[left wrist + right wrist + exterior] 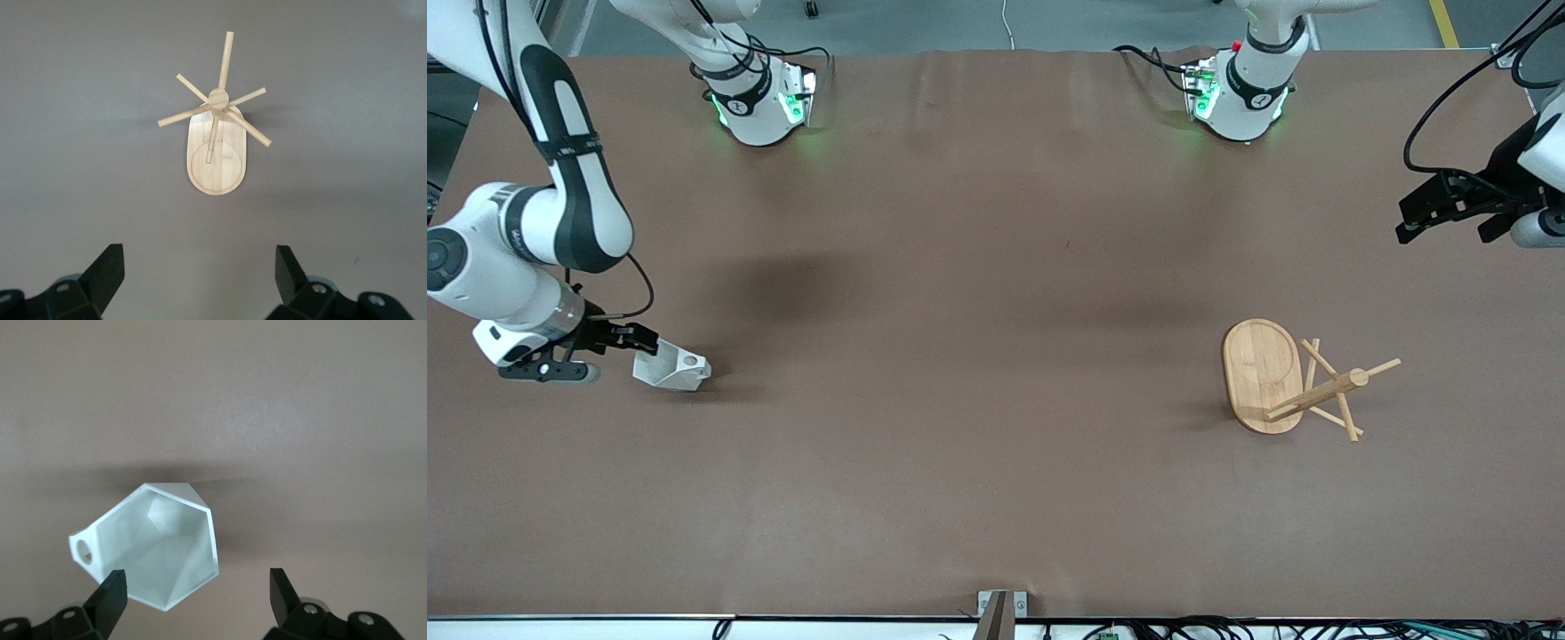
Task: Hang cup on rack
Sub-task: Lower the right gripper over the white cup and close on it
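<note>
The cup's holed handle [83, 550] needs to stay free to hang on the rack, so my right gripper will grip the cup by its rim [193, 591] next.
The white faceted cup [674, 369] stands upright on the table at the right arm's end, mouth turned up toward my right gripper [640, 345]. In the right wrist view the cup [157, 547] shows its open mouth and its handle with the round hole. My right gripper [197, 593] is open just short of the rim, one finger [110, 597] close beside it, holding nothing. The bamboo rack [1263, 373] stands upright at the left arm's end, also seen in the left wrist view [217, 157]. My left gripper [1445, 231] is open and empty [200, 267], up in the air beside the rack.
The brown table [978, 356] spreads wide between cup and rack. The two arm bases [760, 98] [1240, 93] stand along the table's edge farthest from the front camera. The rack's thin pegs [1334, 391] stick out around its post.
</note>
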Controlling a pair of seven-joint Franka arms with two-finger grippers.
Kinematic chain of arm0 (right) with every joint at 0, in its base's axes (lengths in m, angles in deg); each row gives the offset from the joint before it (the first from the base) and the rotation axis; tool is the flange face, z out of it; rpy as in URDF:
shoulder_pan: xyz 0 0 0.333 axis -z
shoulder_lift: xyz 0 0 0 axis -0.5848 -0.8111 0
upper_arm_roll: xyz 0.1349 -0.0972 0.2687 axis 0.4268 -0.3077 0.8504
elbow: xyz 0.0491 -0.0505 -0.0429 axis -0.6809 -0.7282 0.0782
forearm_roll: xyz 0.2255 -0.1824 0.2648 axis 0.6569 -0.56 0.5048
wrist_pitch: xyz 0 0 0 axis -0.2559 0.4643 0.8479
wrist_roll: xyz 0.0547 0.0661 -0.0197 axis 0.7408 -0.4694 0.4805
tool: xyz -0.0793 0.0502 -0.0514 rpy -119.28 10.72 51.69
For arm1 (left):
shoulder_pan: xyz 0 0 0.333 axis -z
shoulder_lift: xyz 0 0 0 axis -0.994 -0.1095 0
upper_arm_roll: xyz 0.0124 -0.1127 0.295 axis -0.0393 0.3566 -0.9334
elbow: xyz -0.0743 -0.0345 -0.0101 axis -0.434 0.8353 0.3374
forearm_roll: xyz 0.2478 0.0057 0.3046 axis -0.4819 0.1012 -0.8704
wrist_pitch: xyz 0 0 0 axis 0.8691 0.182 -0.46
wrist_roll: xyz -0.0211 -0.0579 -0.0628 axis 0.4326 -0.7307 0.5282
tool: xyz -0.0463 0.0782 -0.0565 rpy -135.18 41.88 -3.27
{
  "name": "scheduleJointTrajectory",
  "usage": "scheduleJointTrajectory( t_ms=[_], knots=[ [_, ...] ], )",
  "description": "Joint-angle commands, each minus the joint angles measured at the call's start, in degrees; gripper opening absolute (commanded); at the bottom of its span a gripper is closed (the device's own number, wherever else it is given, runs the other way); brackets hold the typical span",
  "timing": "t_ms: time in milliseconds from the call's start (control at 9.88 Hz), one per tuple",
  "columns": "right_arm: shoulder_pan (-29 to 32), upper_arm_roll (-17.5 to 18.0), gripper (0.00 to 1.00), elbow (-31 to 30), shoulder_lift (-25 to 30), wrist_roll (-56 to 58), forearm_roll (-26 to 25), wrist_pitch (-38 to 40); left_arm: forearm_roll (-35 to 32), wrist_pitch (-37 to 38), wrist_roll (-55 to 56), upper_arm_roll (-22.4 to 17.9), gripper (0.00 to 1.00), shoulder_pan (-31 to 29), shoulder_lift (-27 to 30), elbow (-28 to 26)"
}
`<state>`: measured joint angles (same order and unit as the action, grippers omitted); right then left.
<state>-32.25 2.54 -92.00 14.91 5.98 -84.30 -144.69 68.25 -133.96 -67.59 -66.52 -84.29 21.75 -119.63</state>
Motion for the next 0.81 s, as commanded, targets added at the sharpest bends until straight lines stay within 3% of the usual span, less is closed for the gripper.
scheduleJointTrajectory(
  t_ms=[0, 405, 506, 708],
  knots=[
    [0.8, 0.7, 0.92, -1.1, -1.2, 1.5, 1.2, -2.4, -1.0, 0.5, -0.5, 0.2, 1.0, 0.0, -1.8, 0.9],
    [0.9, 0.8, 0.84, 1.1, -4.1, 1.9, 3.2, -3.7, -0.7, 0.8, -0.5, 0.2, 1.0, 0.0, -1.9, 0.9],
    [0.9, 0.8, 0.75, 2.5, -4.9, 2.5, 3.2, -3.3, -0.4, 0.7, -0.5, 0.2, 1.0, 0.0, -1.9, 0.9],
    [0.5, 0.8, 0.33, 3.5, -5.2, 6.9, 3.2, -3.2, -0.3, 0.8, -0.7, 0.3, 1.0, 0.0, -1.8, 0.9]
  ],
)
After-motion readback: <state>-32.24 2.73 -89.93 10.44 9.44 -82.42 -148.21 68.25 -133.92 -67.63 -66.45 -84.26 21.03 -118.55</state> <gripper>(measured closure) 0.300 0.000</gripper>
